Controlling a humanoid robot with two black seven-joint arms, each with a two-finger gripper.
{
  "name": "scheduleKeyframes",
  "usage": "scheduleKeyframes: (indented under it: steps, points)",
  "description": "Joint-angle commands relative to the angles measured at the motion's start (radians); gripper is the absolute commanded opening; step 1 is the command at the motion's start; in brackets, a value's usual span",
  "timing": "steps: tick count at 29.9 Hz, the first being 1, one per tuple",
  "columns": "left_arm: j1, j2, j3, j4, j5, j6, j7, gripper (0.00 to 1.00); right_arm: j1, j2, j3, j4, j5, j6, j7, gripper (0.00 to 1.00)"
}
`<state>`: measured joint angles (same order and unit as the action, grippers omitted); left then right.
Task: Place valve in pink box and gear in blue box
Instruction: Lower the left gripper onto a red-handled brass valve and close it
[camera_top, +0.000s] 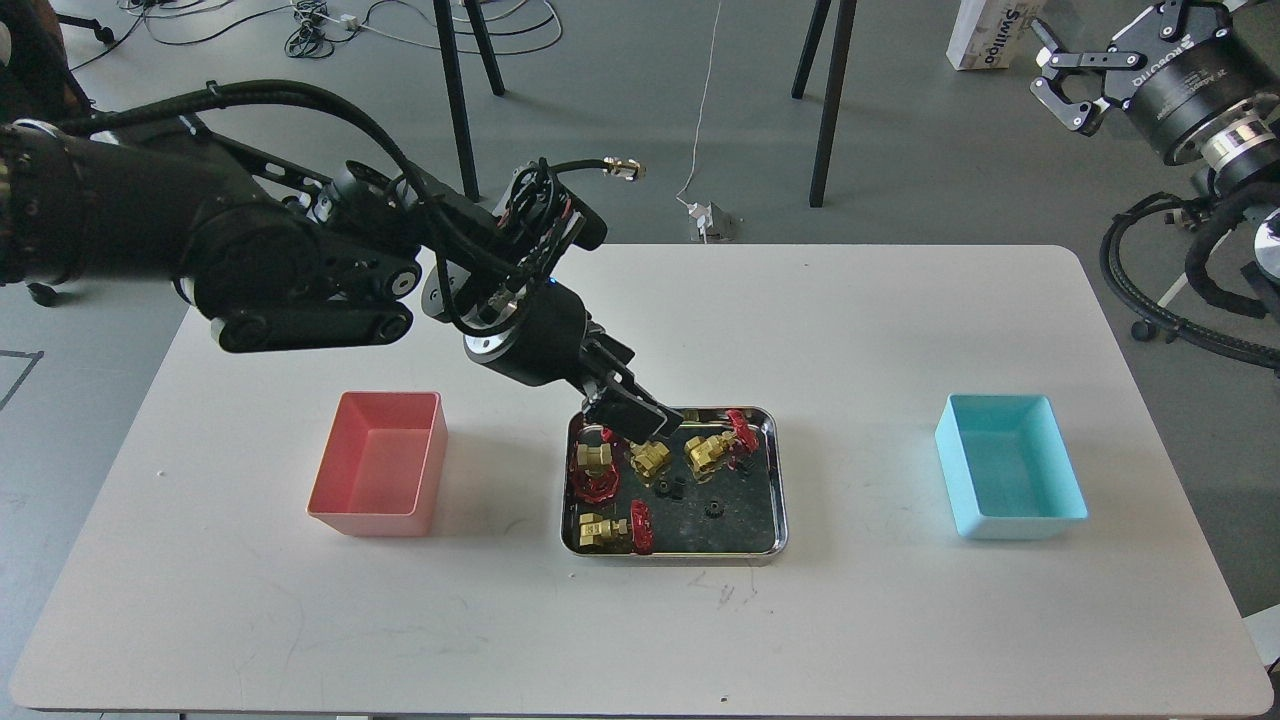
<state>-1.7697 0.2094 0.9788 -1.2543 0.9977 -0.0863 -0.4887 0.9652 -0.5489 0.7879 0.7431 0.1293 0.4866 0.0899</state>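
My left gripper grabs a valve by its brass body (594, 457) next, to put the valve in the pink box (385, 465).
Several brass valves with red handwheels lie in a steel tray (777, 500) at the table's middle: one at the left (598, 458), one beside it (650, 457), one at the back right (712, 452), one at the front left (610, 530). Tiny black gears (714, 508) (670, 488) lie among them. My left gripper (632, 415) is open, low over the tray's back left corner, just above the back valves and hiding part of them. The pink box (385, 465) stands left of the tray, the blue box (1010, 480) right; both are empty. My right gripper (1062, 75) is open, high at the far right.
The white table (640, 620) has its front edge at the bottom of the view. My left arm (300, 260) spans the table's back left above the pink box. Stand legs (830, 100) and cables lie on the floor behind the table.
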Motion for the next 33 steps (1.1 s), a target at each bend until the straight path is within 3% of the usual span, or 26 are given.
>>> scheduleKeyframes:
  steps: [1, 11, 17, 23, 30, 33]
  points:
    - [0.048, -0.056, 0.078, 0.022, 0.004, 0.092, 0.000, 0.99, 0.070, 0.006, -0.004, 0.009, -0.008, -0.057, 0.001, 0.99]
    - [0.245, -0.070, 0.073, 0.239, 0.007, 0.112, 0.000, 0.98, 0.072, 0.050, -0.038, 0.004, -0.010, -0.074, 0.001, 0.99]
    - [0.286, -0.071, 0.073, 0.271, 0.010, 0.114, 0.000, 0.97, 0.064, 0.044, -0.038, 0.006, -0.010, -0.072, 0.001, 0.99]
    - [0.337, -0.096, 0.070, 0.311, 0.007, 0.114, 0.000, 0.88, 0.044, 0.043, -0.036, 0.010, -0.010, -0.075, 0.001, 0.99]
    - [0.389, -0.105, 0.069, 0.381, 0.010, 0.114, 0.000, 0.84, 0.033, 0.038, -0.035, 0.013, -0.008, -0.075, 0.001, 0.99]
    - [0.398, -0.105, 0.069, 0.384, 0.010, 0.115, 0.000, 0.76, 0.033, 0.038, -0.035, 0.013, -0.008, -0.075, 0.001, 0.99]
